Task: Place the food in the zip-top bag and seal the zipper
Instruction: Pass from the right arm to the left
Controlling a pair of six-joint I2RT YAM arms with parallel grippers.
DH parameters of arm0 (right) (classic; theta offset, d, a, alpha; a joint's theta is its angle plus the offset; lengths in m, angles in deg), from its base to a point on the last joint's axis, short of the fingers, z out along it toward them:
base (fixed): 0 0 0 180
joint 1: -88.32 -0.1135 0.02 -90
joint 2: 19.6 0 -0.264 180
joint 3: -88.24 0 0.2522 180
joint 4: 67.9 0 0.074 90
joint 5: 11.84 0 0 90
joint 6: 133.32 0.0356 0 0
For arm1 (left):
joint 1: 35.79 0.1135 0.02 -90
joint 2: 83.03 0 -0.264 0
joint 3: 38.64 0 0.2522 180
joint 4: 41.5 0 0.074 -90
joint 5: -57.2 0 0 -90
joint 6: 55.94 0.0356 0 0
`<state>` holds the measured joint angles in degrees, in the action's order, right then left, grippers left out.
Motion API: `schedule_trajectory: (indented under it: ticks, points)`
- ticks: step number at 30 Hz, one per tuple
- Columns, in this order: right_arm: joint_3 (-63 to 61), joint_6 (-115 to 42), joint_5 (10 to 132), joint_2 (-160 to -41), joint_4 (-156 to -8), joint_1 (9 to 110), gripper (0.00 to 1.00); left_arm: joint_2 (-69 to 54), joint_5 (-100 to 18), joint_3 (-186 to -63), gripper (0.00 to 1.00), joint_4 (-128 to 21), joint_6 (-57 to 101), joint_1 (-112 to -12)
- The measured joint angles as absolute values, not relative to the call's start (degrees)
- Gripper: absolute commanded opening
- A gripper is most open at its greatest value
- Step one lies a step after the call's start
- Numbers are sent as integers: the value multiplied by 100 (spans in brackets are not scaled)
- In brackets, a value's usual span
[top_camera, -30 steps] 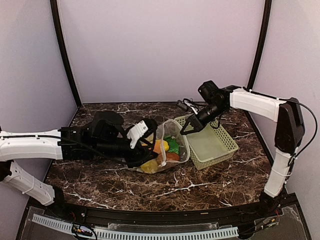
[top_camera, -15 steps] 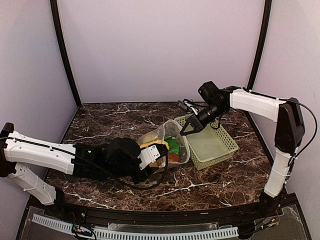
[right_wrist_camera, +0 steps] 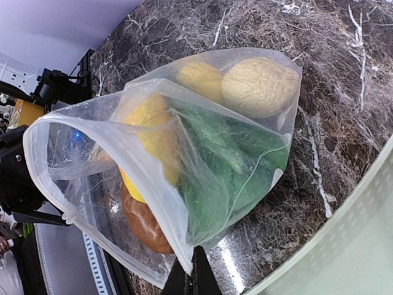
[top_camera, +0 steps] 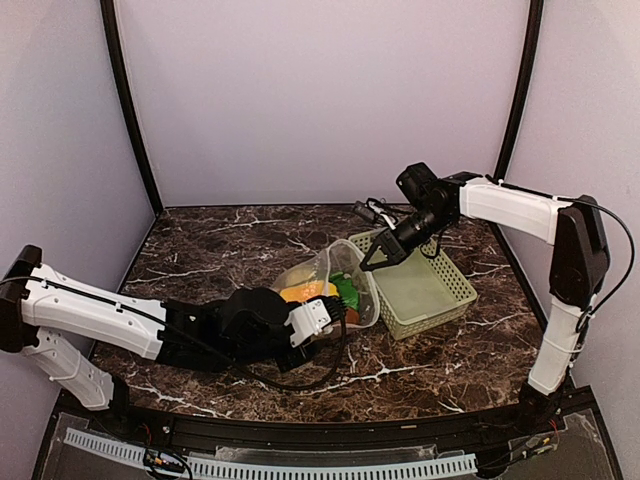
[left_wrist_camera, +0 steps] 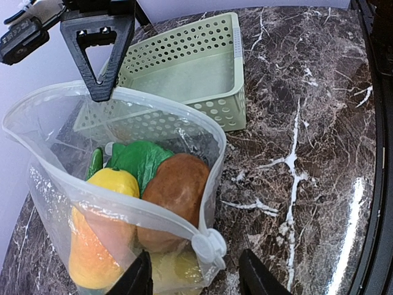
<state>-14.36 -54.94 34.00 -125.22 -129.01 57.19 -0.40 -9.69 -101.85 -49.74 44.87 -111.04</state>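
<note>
The left gripper grabs the zip-top bag's near corner just below the white slider (left_wrist_camera: 209,246) next. That leaves the slider free for my right gripper to seal the zipper.
The zip-top bag (top_camera: 335,285) lies on the marble table with its mouth open, and the food is inside it. In the left wrist view I see a brown piece (left_wrist_camera: 178,187), a yellow piece (left_wrist_camera: 113,184), an orange piece (left_wrist_camera: 92,252) and the green cabbage (left_wrist_camera: 138,160). My left gripper (left_wrist_camera: 196,279) is open at the bag's near corner; the zipper (left_wrist_camera: 135,212) ends in a white slider (left_wrist_camera: 209,246) that sits between its fingers, untouched. My right gripper (right_wrist_camera: 193,279) is shut on the bag's far rim (right_wrist_camera: 159,196) and holds it up.
A light green slotted basket (top_camera: 420,322) stands right of the bag, against its far side (left_wrist_camera: 215,110). The right arm reaches over the basket's back corner. Dark marble tabletop (left_wrist_camera: 307,153) lies to the right of the bag.
My left arm has swung from over the bag's left side down to its near front corner. The right gripper and the held rim have stayed put.
</note>
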Motion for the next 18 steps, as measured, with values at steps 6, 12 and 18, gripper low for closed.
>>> schedule_trajectory:
  ticks: [6,12,18]
  points:
    - [-1436,-5494,3400,-12522,-12901,5719,0,223,-775,-10185,43,-4871,4664,-11108]
    - [-1436,-5476,3400,-12522,-12901,5719,0,480,-473,-10185,31,-4751,4896,-11108]
    - [-1436,-5474,3400,-12522,-12901,5719,0,511,-152,-10185,10,-4583,5053,-11108]
